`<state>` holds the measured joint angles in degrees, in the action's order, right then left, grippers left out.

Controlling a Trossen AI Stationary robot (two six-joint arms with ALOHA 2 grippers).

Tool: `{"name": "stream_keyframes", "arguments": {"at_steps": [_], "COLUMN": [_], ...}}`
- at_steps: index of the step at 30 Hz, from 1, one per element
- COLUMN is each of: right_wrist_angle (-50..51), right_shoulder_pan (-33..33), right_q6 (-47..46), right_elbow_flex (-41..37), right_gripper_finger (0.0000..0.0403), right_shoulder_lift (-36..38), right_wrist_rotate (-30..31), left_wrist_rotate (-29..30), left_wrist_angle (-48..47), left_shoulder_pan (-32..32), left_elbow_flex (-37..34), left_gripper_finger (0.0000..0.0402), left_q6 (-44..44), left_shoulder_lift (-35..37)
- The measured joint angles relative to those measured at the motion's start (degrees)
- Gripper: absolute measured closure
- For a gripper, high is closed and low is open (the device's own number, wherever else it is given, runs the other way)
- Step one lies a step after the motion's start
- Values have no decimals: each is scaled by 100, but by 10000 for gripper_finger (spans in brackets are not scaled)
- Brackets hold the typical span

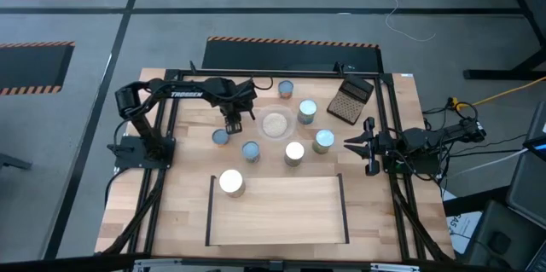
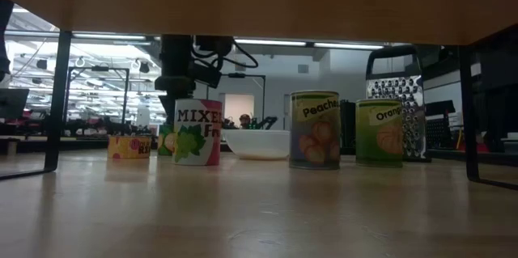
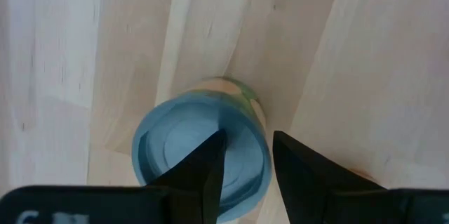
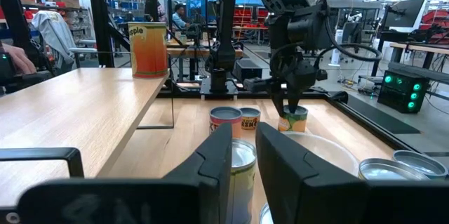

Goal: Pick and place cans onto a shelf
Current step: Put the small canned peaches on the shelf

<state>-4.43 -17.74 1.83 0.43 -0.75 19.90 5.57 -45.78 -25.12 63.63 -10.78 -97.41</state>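
Observation:
My left gripper is going to grab the green-labelled can by its pale-blue top's rim (image 3: 261,138) next, and then set it on the shelf.
My left gripper (image 1: 232,127) points down over a green-labelled can (image 4: 293,121) with a pale-blue top (image 3: 184,150), and the arm hides that can in the high view. It is open (image 3: 249,134). Beside it, standing on their bases on the tabletop, are a short yellow can (image 1: 221,137) and a can with a pink label (image 1: 251,151). One orange-labelled can (image 1: 231,182) stands on the shelf (image 1: 281,217), at its far left corner. My right gripper (image 1: 348,143) waits level at the table's right side, open with nothing between its fingers (image 4: 243,133). My left gripper comes at the can from above. One fingertip (image 3: 214,150) is over the lid and the other (image 3: 287,150) is just outside the rim (image 3: 265,147). The can stands upright on the table. Whether the fingertips touch it, I cannot tell.
A white bowl sits just right of my left gripper. Several more cans (image 1: 307,110) stand around the bowl. A dark grater (image 1: 351,100) stands upright at the far right. Black frame bars (image 1: 256,74) edge the table.

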Motion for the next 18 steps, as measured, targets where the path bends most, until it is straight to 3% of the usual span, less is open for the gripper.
{"name": "stream_keyframes", "arguments": {"at_steps": [8, 18], "right_wrist_angle": [-2, 0], "right_shoulder_pan": [0, 0], "right_q6": [0, 0], "right_elbow_flex": [0, -2], "right_gripper_finger": [331, 331], "right_shoulder_lift": [1, 0], "right_wrist_rotate": [0, 0], "left_wrist_rotate": [47, 286], "left_wrist_angle": [-1, 2], "left_shoulder_pan": [1, 4], "left_elbow_flex": [7, 0], "left_gripper_finger": [295, 357], "left_q6": [-5, 15], "left_shoulder_lift": [-34, -43]}}
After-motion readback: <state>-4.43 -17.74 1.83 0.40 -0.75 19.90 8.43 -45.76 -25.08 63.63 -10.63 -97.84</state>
